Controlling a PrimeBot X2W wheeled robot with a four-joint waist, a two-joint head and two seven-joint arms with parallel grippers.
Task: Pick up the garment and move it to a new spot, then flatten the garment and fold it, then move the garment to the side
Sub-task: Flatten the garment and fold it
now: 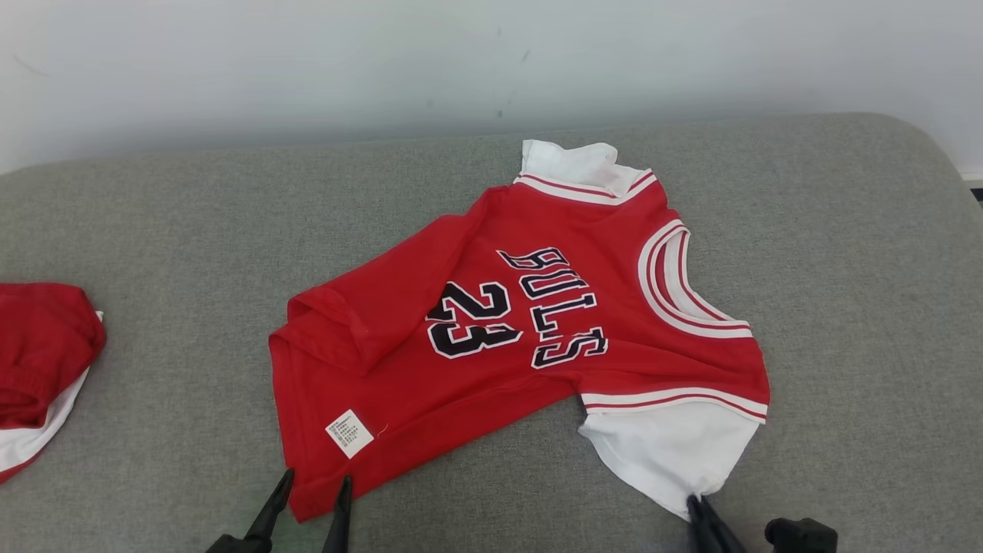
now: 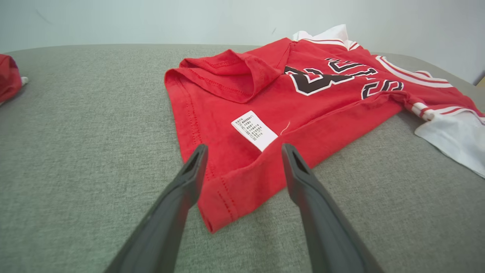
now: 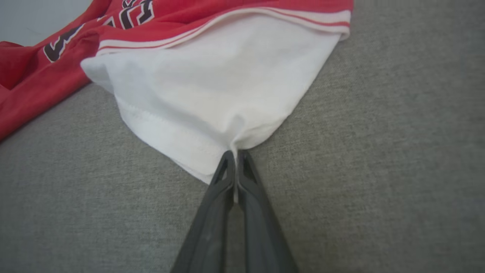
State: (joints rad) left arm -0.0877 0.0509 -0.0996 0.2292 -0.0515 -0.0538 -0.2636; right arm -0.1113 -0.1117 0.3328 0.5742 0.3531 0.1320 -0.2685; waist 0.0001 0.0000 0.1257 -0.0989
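Note:
I will next pinch the garment at the red hem corner (image 2: 223, 191) with my left gripper. A raised fold (image 2: 266, 154) runs into that corner, and the cloth beside the fold is flat.
The garment (image 1: 530, 322) is a red jersey with white sleeves and dark "BULLS 23" lettering, lying spread on the grey cushion. Its hem corner with a white care label (image 2: 254, 130) lies between the fingers of my left gripper (image 1: 313, 489), which stands open astride that corner (image 2: 242, 149). My right gripper (image 1: 697, 503) is shut on the edge of the near white sleeve (image 3: 212, 91), the cloth puckered at the fingertips (image 3: 235, 153). A fold of red cloth (image 2: 231, 74) is turned over at the hem's far side.
Another red and white piece of clothing (image 1: 38, 369) lies at the cushion's left edge. The grey cushion (image 1: 153, 253) runs back to a pale wall (image 1: 307, 69); its right end rounds off at the far right.

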